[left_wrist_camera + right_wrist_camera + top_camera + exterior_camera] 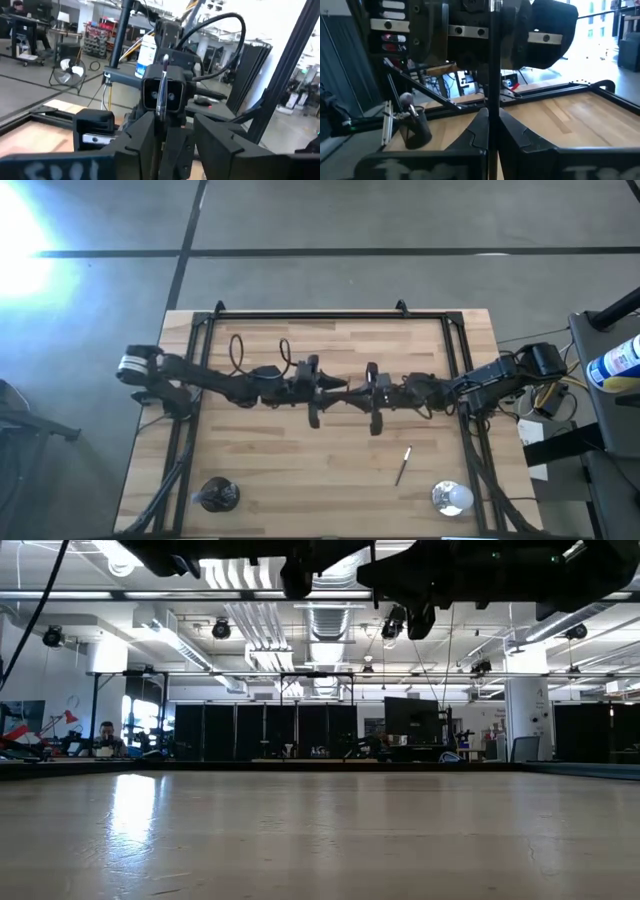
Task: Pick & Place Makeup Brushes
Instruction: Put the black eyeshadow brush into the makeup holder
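Observation:
The makeup brush should go over to the dark cup and stand in it, so my left gripper needs to grab the brush by its silvery ferrule (162, 97) next.
Both arms meet above the middle of the table, fingertips facing each other. My right gripper (362, 390) (492, 117) is shut on one thin makeup brush (493, 65), which in the left wrist view shows as a silvery stick (162, 90) in front of the right wrist. My left gripper (328, 387) (174, 120) is open, its fingers on either side of that brush; I see no touch. A second brush (403, 465) lies flat on the table near the right front. A dark cup (217, 496) (415, 127) with brushes standing in it sits near the left front. My right gripper pinches the brush's shaft (493, 102) between its two fingers. The fingers come level from the table's right and lie across the shaft. The brush stands roughly upright in the hold, lifted clear of the table, and runs up past the top of the wrist view.
A round shiny silver-white object (452, 498) sits at the table's right front corner. A black frame (320, 315) runs along the far edge and both sides of the wooden table. Bare wood lies under the raised grippers.

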Available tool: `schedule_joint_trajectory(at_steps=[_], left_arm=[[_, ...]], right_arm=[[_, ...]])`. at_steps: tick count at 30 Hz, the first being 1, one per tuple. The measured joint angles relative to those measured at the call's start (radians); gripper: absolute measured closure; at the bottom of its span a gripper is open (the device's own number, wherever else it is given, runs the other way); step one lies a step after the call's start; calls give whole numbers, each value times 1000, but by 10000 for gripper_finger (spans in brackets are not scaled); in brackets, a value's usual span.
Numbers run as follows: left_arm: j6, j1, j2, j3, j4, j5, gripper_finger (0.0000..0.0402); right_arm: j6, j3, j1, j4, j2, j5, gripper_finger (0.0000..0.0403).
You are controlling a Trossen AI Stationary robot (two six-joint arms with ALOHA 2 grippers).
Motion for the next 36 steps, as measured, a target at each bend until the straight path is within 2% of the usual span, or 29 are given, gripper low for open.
schedule_joint_trajectory(at_steps=[6, 8, 11, 12, 16, 19, 23, 26, 31, 34, 36], left_arm=[[47, 10, 2, 44, -46, 5, 282], [58, 11, 2, 55, -53, 4, 307], [71, 11, -3, 63, -51, 11, 375], [72, 11, -6, 64, -52, 13, 386], [71, 4, -49, 64, -145, 11, 394], [67, -29, -108, 64, -275, -44, 395], [54, -124, -195, 77, -496, -198, 396], [-5, -229, -255, 98, -650, -352, 397], [-151, -459, -302, 160, -913, -620, 397], [-287, -610, -302, 218, -1102, -743, 397], [-403, -704, -288, 260, -1218, -807, 397]], right_arm=[[-13, 6, 18, -3, 2, 0, 393], [-14, 6, 22, -9, 2, 3, 392], [-16, 5, 26, -10, 2, 4, 391], [-15, 5, 28, -10, 2, 4, 389], [4, 3, 30, -23, 1, 4, 369], [17, -5, 30, -52, -6, 3, 343], [34, -30, 30, -70, -22, 13, 315], [49, -49, 30, -69, -29, 15, 316], [52, -65, 30, -73, -34, 15, 360], [51, -66, 30, -83, -33, 15, 388], [55, -66, 30, -86, -34, 15, 392]])
